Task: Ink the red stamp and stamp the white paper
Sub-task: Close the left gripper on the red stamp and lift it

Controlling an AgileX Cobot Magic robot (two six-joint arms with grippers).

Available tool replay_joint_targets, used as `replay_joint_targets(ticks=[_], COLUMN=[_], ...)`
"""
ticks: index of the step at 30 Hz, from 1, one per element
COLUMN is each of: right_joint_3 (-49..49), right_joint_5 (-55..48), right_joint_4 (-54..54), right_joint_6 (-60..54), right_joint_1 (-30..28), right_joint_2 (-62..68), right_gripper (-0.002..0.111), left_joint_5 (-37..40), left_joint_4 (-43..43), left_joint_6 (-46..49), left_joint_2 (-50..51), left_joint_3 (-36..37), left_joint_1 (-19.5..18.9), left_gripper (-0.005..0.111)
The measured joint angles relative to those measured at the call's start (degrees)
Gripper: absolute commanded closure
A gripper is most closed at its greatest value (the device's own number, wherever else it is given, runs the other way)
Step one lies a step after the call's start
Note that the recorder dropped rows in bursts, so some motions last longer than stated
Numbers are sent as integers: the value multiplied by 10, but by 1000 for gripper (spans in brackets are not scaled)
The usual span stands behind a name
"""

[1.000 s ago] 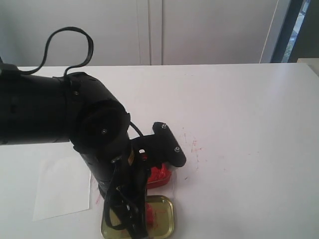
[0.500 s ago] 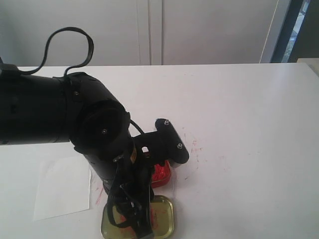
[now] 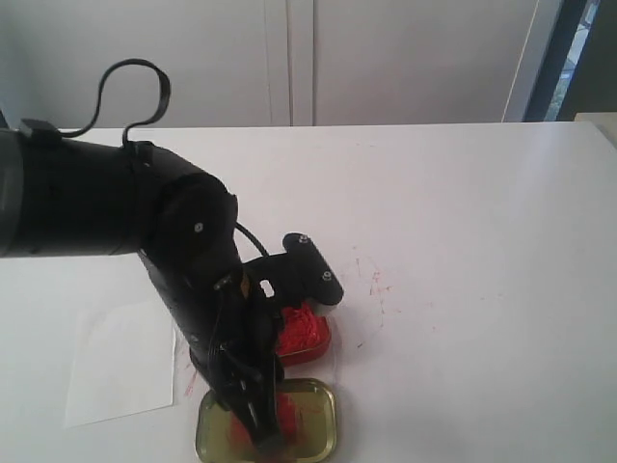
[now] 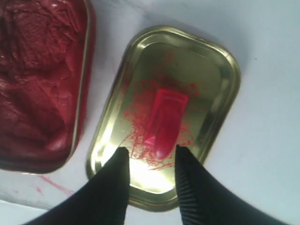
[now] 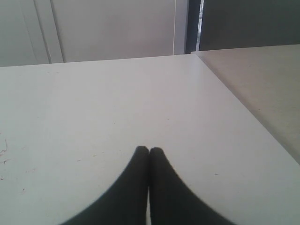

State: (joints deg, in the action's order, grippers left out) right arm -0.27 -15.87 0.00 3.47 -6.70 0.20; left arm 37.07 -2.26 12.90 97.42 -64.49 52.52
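Observation:
In the left wrist view my left gripper's fingers stop above the stamp's handle end (image 4: 162,151), so closing now would miss it. It comes down next before closing.
The red stamp (image 4: 165,119) stands upright in the shallow gold tray (image 4: 220,70), amid red smears. My left gripper (image 4: 151,150) hovers open just above it, and the stamp's rounded handle end is still below the two fingertips without touching either. In the exterior view the left gripper (image 3: 260,429) points down into the gold tray (image 3: 323,424), with the stamp (image 3: 287,412) partly hidden behind it. The white paper (image 3: 120,362) lies flat to the left of the tray. My right gripper (image 5: 149,150) is shut and empty over bare table.
The open tin of red ink (image 4: 37,70) sits right beside the tray, behind it in the exterior view (image 3: 307,335). Faint red marks (image 3: 376,285) stain the tabletop. The left arm's bulk (image 3: 116,207) hides part of the paper's side. The table's right edge (image 5: 243,112) shows in the right wrist view.
The left arm has shifted only slightly, keeping its gripper over the gold tray. The stamp, tins and paper have not moved.

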Motion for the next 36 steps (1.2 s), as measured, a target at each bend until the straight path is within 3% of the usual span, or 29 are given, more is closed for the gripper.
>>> replay_joint_targets(ticks=[6,34,36], right_joint_3=[0,0,0], right_joint_5=[0,0,0], right_joint_4=[0,0,0], right_joint_6=[0,0,0], right_joint_1=[0,0,0], right_joint_2=[0,0,0], right_gripper=[108,108,108], left_joint_5=[6,-35,-35], left_joint_4=[-94,-59,-59], left_joint_6=[102,125,126], left_joint_2=[0,63,63], left_joint_3=[0,0,0], left_joint_1=[-18,-19,-19], left_gripper=[68,68,78])
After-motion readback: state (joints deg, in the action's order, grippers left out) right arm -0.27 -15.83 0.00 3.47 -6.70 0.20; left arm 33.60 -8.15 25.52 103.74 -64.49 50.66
